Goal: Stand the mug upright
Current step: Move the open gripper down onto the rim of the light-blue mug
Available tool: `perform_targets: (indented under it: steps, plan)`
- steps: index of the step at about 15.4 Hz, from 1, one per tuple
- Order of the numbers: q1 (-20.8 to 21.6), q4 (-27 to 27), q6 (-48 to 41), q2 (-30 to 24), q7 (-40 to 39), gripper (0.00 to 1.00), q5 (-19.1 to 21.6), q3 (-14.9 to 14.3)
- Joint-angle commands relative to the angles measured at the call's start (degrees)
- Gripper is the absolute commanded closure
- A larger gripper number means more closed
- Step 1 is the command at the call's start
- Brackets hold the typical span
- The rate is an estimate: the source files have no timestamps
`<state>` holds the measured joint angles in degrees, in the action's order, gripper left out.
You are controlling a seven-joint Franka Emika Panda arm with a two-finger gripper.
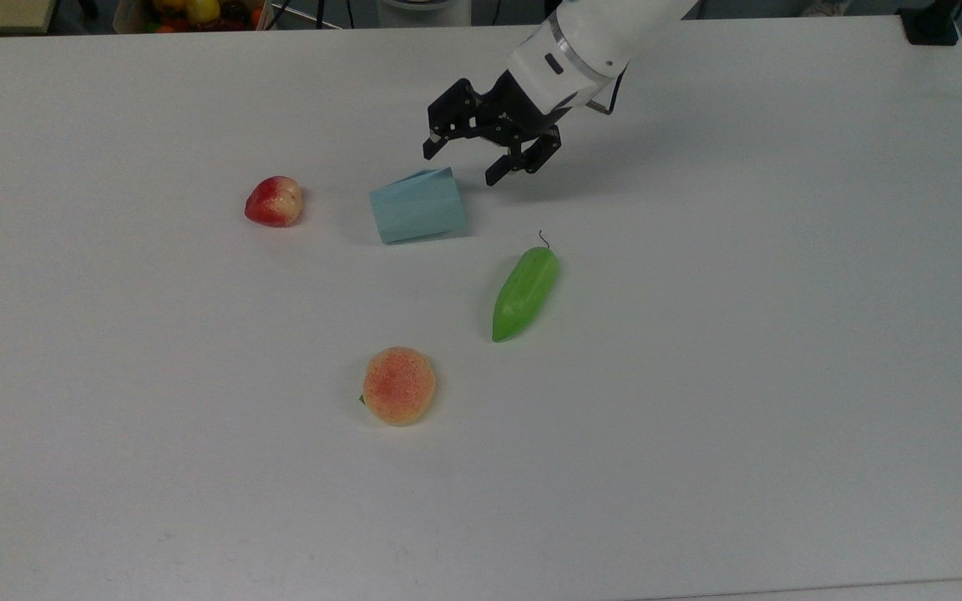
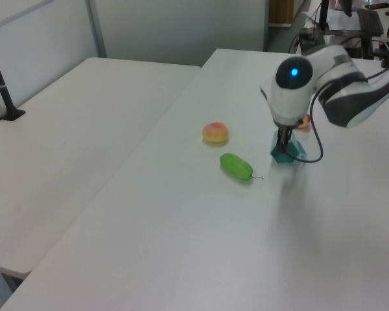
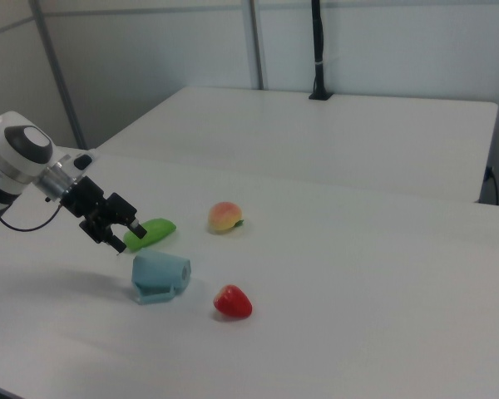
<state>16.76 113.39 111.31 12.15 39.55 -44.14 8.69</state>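
My gripper needs to take hold of the pale blue mug by its rim end (image 2: 282, 144) next, so that it can set the mug upright.
The pale blue faceted mug (image 1: 418, 206) lies on its side on the white table (image 1: 740, 351), its wider rim end toward the top view's right. Its handle lies along its far side in the top view. My gripper (image 1: 461, 164) is open and empty, tilted, just beyond the mug's rim end; one fingertip is near the mug's far edge and the other off its right corner. In the right view the gripper (image 3: 129, 239) hangs slightly above and left of the mug (image 3: 160, 273). In the left view the arm covers part of the mug (image 2: 289, 153).
A red strawberry-like fruit (image 1: 274, 201) lies to the top view's left of the mug. A green pepper-shaped vegetable (image 1: 524, 292) lies nearer, to the right, and a peach (image 1: 398, 386) sits closer to the front. A second white table (image 2: 71, 142) adjoins.
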Motion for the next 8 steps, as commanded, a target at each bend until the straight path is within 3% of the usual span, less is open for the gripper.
perform_targets:
  steps: [1, 8]
  plan:
    - [-0.23, 1.22, 1.37, 1.12, 1.76, 0.03, -3.23, -0.08]
    - [-1.29, 4.55, 1.28, 2.97, 5.10, 0.05, -10.96, -0.25]
